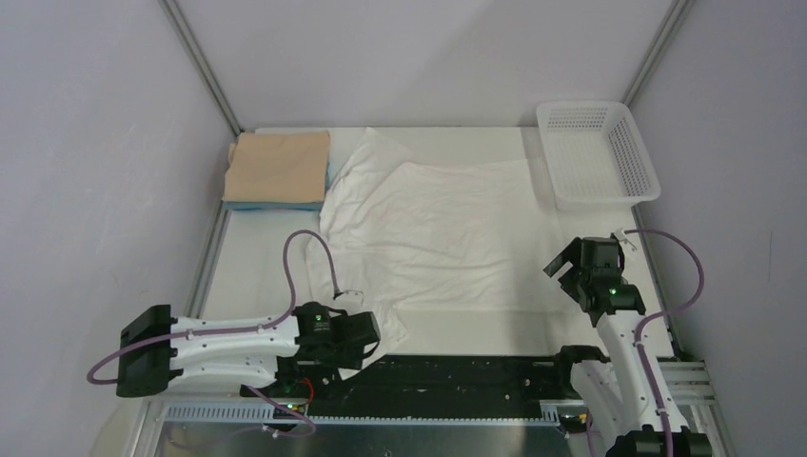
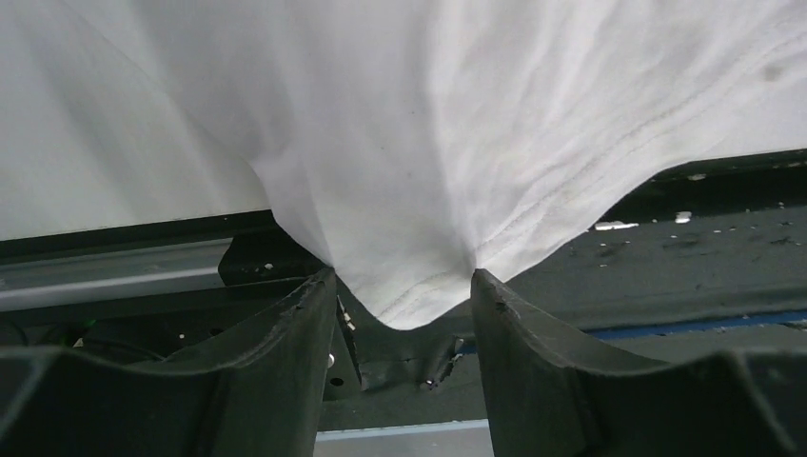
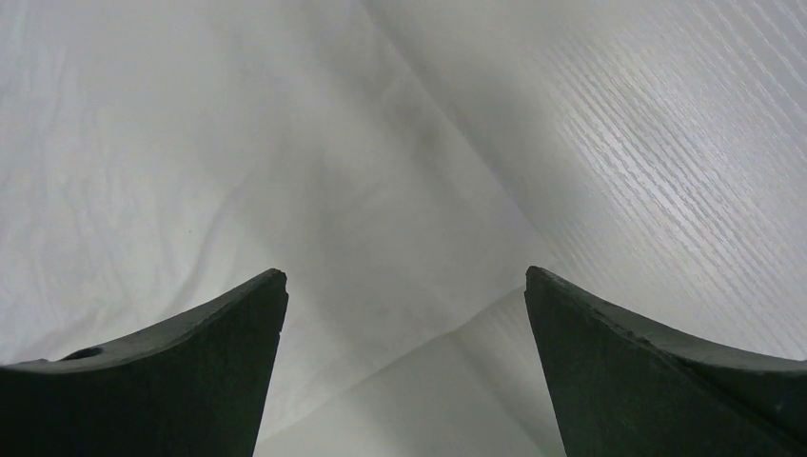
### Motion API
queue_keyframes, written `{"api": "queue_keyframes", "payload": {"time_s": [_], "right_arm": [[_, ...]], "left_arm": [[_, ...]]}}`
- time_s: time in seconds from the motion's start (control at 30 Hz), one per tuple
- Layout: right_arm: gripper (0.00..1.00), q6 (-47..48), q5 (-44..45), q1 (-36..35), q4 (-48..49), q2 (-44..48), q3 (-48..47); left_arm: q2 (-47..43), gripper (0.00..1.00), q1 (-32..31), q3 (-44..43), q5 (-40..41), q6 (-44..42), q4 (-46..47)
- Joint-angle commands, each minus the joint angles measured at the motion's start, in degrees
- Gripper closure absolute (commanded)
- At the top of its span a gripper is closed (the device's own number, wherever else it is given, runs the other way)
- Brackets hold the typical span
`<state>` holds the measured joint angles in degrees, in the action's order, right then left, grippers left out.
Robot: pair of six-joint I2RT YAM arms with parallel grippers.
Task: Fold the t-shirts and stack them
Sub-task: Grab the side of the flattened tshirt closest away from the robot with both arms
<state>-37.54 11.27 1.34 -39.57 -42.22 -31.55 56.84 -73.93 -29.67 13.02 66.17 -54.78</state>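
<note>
My right gripper should next fold the near edge of the t-shirt over evenly, so it should grab the white t-shirt (image 1: 438,228) by its near hem beside the t-shirt's corner.
The white wrinkly t-shirt (image 1: 438,228) lies spread flat across the middle of the table. My left gripper (image 1: 373,328) is low at the shirt's near left corner. In the left wrist view its jaws (image 2: 400,276) stand partly apart, with the hemmed corner of the shirt (image 2: 428,143) lying loose between the fingertips. My right gripper (image 1: 568,271) is open and empty over the shirt's right edge. In the right wrist view (image 3: 406,276) the white cloth (image 3: 190,171) lies under it. The folded tan t-shirt (image 1: 278,164) lies on the folded light blue one (image 1: 271,204) at the back left.
A white perforated basket (image 1: 595,152) stands at the back right corner. Bare white table (image 1: 257,267) shows left of the shirt, and wood-grain tabletop (image 3: 685,190) right of it. A black strip (image 1: 457,373) runs along the near edge. Grey walls enclose three sides.
</note>
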Motion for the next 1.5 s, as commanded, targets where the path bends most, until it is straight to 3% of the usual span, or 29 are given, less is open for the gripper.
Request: {"api": "queue_keyframes", "payload": {"time_s": [0.0, 0.2, 0.27, 0.37, 0.43, 0.7, 1.03, 1.17, 1.3, 1.37, 1.43, 1.47], "right_arm": [[0.0, -1.9, 0.0, 1.4, -0.8, 3.2, 1.3], [0.0, -7.9, 4.5, 2.0, -2.5, 11.0, 4.0], [0.0, -8.8, 4.1, 2.0, -2.2, 12.9, 5.2], [0.01, -9.3, 2.2, 2.0, -2.7, 13.9, 5.6], [0.01, -9.7, 0.7, 1.9, -2.7, 13.5, 6.0], [0.02, -15.4, 0.2, -0.6, -5.2, 12.8, 9.8], [0.2, -18.8, 0.3, -1.2, 4.1, 10.1, 16.9], [0.35, -18.0, 0.2, -1.2, 6.1, 9.2, 18.2], [0.65, -16.4, 0.5, -1.2, 7.0, 10.6, 18.2], [0.89, -15.4, 1.0, -1.1, 7.8, 11.0, 18.2], [1.0, -14.4, 1.0, -1.2, 8.9, 10.7, 18.1], [1.0, -13.8, 0.7, -1.2, 9.4, 10.1, 18.1]], "left_arm": [[1.9, 0.42, -0.8, -0.6, 0.2, 1.6, 0.2], [5.8, 0.45, -0.9, 1.0, -1.4, -0.1, 4.9], [6.8, 0.56, -0.9, 1.2, -0.6, -0.3, 5.2], [6.9, 0.84, -1.0, 0.7, 1.1, -0.3, 5.1], [6.1, 0.98, -0.9, 0.2, 2.1, -0.3, 5.1], [-0.9, 1.0, -0.9, -0.8, 5.0, -1.6, 5.1], [-3.7, 1.0, 0.4, -5.1, 8.1, -6.2, 7.8], [-4.3, 1.0, 3.7, -6.6, 7.8, -9.0, 9.9], [-6.7, 1.0, 8.2, -7.1, 7.1, -11.1, 11.4], [-8.0, 1.0, 10.1, -7.1, 6.6, -12.2, 12.3], [-9.1, 1.0, 11.9, -6.8, 5.8, -13.3, 13.3], [-9.6, 1.0, 13.2, -6.7, 5.5, -13.7, 14.0]]}}
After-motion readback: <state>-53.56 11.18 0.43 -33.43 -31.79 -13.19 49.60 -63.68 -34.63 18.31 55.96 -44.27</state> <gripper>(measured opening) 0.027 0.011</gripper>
